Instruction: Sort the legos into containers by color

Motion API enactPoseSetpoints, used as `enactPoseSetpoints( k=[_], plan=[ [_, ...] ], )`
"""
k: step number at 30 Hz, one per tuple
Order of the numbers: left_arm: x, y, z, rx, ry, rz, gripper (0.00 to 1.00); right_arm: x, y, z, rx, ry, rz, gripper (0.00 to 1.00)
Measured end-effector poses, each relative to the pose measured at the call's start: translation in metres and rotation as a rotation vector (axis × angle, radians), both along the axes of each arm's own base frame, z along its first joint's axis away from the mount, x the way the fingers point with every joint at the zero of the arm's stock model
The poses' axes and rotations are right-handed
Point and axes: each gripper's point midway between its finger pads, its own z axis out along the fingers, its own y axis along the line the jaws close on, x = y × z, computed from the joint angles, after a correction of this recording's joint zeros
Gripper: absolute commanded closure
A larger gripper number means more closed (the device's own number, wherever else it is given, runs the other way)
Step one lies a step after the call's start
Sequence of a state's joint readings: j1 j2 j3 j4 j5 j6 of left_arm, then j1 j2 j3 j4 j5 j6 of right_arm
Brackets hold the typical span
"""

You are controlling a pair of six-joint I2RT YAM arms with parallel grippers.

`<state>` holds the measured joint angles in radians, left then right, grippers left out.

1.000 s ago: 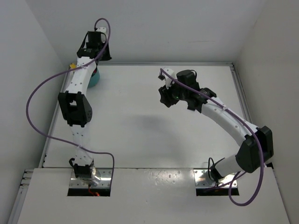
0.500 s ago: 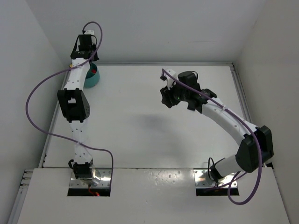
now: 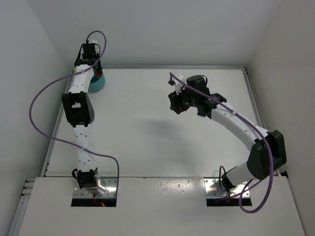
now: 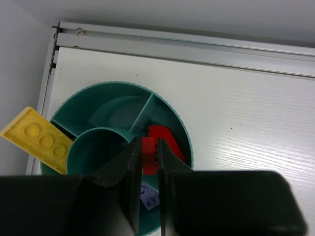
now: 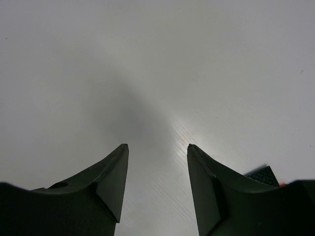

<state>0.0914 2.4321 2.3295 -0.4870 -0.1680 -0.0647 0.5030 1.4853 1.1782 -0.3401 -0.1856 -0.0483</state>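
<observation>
The robot's left gripper should open now. The second red lego's section of the bowl is below, so the small red lego would land in the bowl (image 3: pixel 96 85).
The teal divided bowl (image 4: pixel 172 118) stands at the table's far left corner, also seen as the bowl (image 3: pixel 96 85) from above. My left gripper (image 4: pixel 147 147) hangs right over it, shut on a small red lego (image 4: pixel 148 156). A second red lego (image 4: pixel 167 138) lies in the compartment just beyond the fingers. A purple lego (image 4: pixel 147 194) lies in the nearer compartment, and a yellow lego plate (image 4: pixel 37 138) leans on the bowl's left rim. My right gripper (image 5: pixel 157 147) stands open over bare table near the middle, nothing between its fingers; from above it is the right gripper (image 3: pixel 175 102).
A metal rail (image 4: pixel 197 49) runs along the table's far edge just behind the bowl, with the left wall (image 4: pixel 19 64) close beside it. The left arm's purple cable (image 3: pixel 39 105) loops out to the left.
The left arm has swung further left and down, bringing its gripper with the red lego over the bowl. The right arm has barely moved.
</observation>
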Motion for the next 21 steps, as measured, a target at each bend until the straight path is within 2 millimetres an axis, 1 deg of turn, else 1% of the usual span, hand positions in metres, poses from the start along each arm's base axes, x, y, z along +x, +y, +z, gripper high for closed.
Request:
enactPoseSetpoints(
  k=[2, 3, 5, 6, 8, 12, 13, 21],
  plan=[
    [0.001, 0.0, 0.0, 0.0, -0.003, -0.001, 0.91, 0.0, 0.0, -0.003, -0.004, 0.006, 0.0, 0.48],
    [0.002, 0.0, 0.0, 0.0, -0.004, -0.001, 0.86, 0.0, 0.0, -0.004, -0.005, 0.008, 0.0, 0.48],
    [0.002, 0.0, -0.001, 0.001, -0.006, -0.001, 0.8, 0.001, 0.0, -0.006, -0.006, 0.012, 0.0, 0.48],
    [0.002, 0.0, 0.0, 0.002, -0.006, 0.0, 0.75, 0.001, 0.0, -0.007, -0.008, 0.016, -0.001, 0.48],
    [0.003, 0.001, 0.001, 0.005, -0.008, 0.0, 0.7, 0.002, 0.0, -0.009, -0.009, 0.023, -0.005, 0.48],
    [0.003, 0.001, 0.002, 0.008, -0.013, 0.002, 0.57, 0.002, 0.0, -0.013, -0.012, 0.032, -0.007, 0.48],
    [0.003, 0.001, 0.002, 0.009, -0.013, 0.001, 0.55, 0.002, 0.0, -0.013, -0.012, 0.033, -0.007, 0.48],
    [0.005, 0.002, 0.004, 0.008, -0.022, 0.002, 0.55, 0.003, -0.001, -0.014, -0.012, 0.034, -0.014, 0.48]
  ],
)
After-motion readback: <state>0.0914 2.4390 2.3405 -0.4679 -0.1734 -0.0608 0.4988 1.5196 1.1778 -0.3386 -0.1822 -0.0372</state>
